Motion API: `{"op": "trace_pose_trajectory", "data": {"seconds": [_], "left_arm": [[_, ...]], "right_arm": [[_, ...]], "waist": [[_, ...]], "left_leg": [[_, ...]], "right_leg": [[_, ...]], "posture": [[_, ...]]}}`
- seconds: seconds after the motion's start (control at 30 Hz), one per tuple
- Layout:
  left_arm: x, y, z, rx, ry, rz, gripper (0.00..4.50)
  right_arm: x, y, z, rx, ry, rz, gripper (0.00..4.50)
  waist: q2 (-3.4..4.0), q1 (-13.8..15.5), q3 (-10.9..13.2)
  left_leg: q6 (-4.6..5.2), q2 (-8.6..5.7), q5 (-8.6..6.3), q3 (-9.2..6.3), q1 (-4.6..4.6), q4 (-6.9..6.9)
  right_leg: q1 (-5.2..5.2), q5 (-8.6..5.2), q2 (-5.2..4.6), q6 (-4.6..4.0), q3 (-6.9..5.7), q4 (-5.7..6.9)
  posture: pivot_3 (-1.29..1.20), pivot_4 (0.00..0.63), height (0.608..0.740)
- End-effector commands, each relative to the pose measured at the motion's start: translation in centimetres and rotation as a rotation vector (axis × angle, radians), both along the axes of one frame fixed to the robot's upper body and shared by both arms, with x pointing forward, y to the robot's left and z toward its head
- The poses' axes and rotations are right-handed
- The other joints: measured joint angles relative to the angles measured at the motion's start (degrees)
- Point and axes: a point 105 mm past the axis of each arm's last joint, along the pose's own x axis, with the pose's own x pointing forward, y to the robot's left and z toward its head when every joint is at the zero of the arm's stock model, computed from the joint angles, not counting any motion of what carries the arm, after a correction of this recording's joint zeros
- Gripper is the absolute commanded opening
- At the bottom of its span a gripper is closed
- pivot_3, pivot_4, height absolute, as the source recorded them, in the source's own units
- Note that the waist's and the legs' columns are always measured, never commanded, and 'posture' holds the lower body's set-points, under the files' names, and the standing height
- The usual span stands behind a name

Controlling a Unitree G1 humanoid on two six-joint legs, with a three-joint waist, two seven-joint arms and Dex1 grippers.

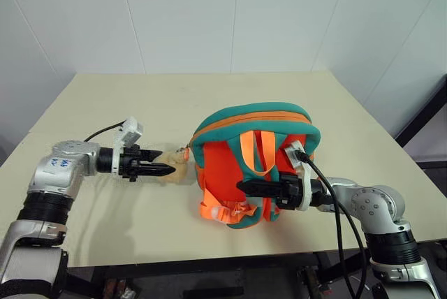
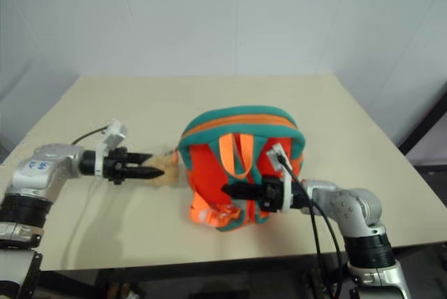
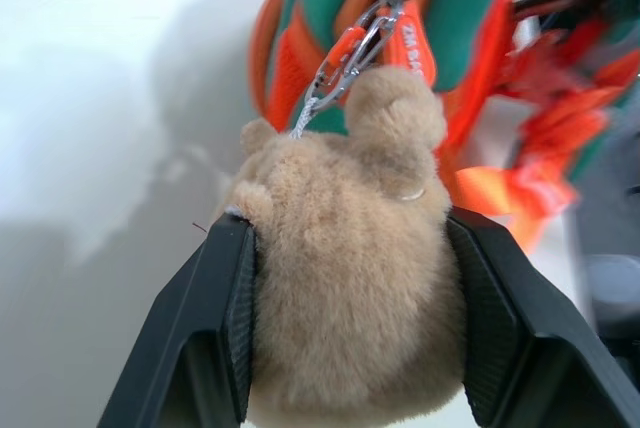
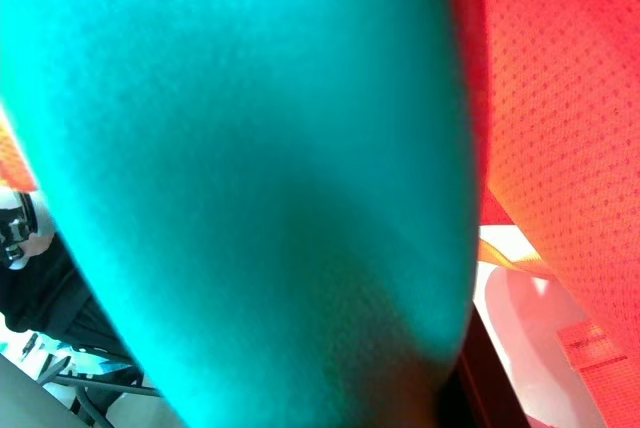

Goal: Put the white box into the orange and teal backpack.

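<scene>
The backpack's lower edge (image 1: 244,223) rests on the tabletop beneath my right gripper and the backpack would stand there, so it is now time for my right gripper to let go.
The orange and teal backpack (image 1: 255,121) stands upright in the middle of the table, straps facing me. A tan plush bear charm (image 3: 350,278) hangs from a clip on its left side. My left gripper (image 1: 167,170) is shut on that bear, one black finger (image 3: 215,328) pressed against each side. My right gripper (image 1: 244,187) reaches in from the right across the backpack's strap side, shut on a teal-edged part of it; teal fabric (image 4: 230,168) lies right against the right wrist camera. The white box is out of view.
The cream table (image 1: 140,103) runs back to a white wall. Loose orange strap ends and buckles (image 1: 220,209) lie at the backpack's foot. A black cable (image 1: 335,208) trails from my right wrist. The table's front edge is close below both arms.
</scene>
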Motion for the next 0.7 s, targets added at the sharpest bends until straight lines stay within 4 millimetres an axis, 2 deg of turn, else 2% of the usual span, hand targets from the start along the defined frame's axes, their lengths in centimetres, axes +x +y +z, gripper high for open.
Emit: {"op": "trace_pose_trajectory", "data": {"seconds": [0.03,0.13,0.27,0.33,0.47,0.57,0.7], "left_arm": [[0.7,-1.2,-1.6,-0.006,-0.038,0.046,2.17],[0.7,-2.6,-2.0,-0.04,-0.081,0.029,2.17],[0.8,-2.5,-2.9,-0.019,-0.098,0.069,2.17],[0.6,-2.4,-2.1,-0.07,-0.106,0.064,2.17],[0.4,-2.0,0.7,-0.199,-0.154,0.068,3.47],[-0.4,-1.7,1.5,-0.155,-0.205,0.033,4.44],[-2.2,-0.7,1.8,-0.057,-0.216,-0.011,4.5]], "right_arm": [[-0.5,0.2,1.2,0.037,-0.034,0.022,0.06],[-0.5,0.2,1.2,0.04,-0.032,0.022,0.06],[-0.6,0.3,1.2,0.043,-0.03,0.023,0.06],[-0.6,0.4,1.2,0.043,-0.032,0.026,0.06],[-0.5,0.5,1.5,0.047,-0.055,0.016,0.06],[-0.4,0.3,1.8,0.031,-0.089,0.004,1.1],[-0.7,-0.7,2.6,-0.069,-0.289,-0.036,2.47]], "waist": [[0.0,-0.02,0.0],[-0.01,0.0,0.0],[0.0,0.07,0.0],[0.0,0.05,0.0],[0.0,-0.04,0.0],[0.0,-0.08,0.0],[0.02,-0.09,0.02]], "left_leg": [[0.0,0.0,0.0,0.01,0.0,0.01],[0.0,0.0,0.0,0.0,-0.04,0.04],[0.01,0.0,0.0,0.0,-0.02,0.05],[0.01,0.0,0.0,0.0,-0.02,0.08],[0.01,0.0,-0.01,0.0,-0.02,0.08],[0.01,0.0,-0.01,0.0,-0.03,0.03],[0.0,0.0,-0.01,0.04,-0.05,-0.08]], "right_leg": [[0.0,0.0,0.0,0.0,0.01,0.0],[-0.01,0.02,0.0,0.02,0.0,0.0],[0.01,0.03,0.0,0.04,0.01,0.0],[0.03,0.05,0.0,0.05,0.01,0.0],[0.02,0.06,0.0,0.04,0.0,0.0],[0.0,0.06,0.0,0.04,0.0,-0.01],[-0.06,0.05,0.0,0.04,0.01,-0.06]], "posture": [[0.0,0.15,0.74],[0.0,0.15,0.74],[0.0,0.15,0.74],[0.0,0.15,0.74],[0.0,0.15,0.74],[0.0,0.15,0.74],[0.0,0.15,0.74]]}}
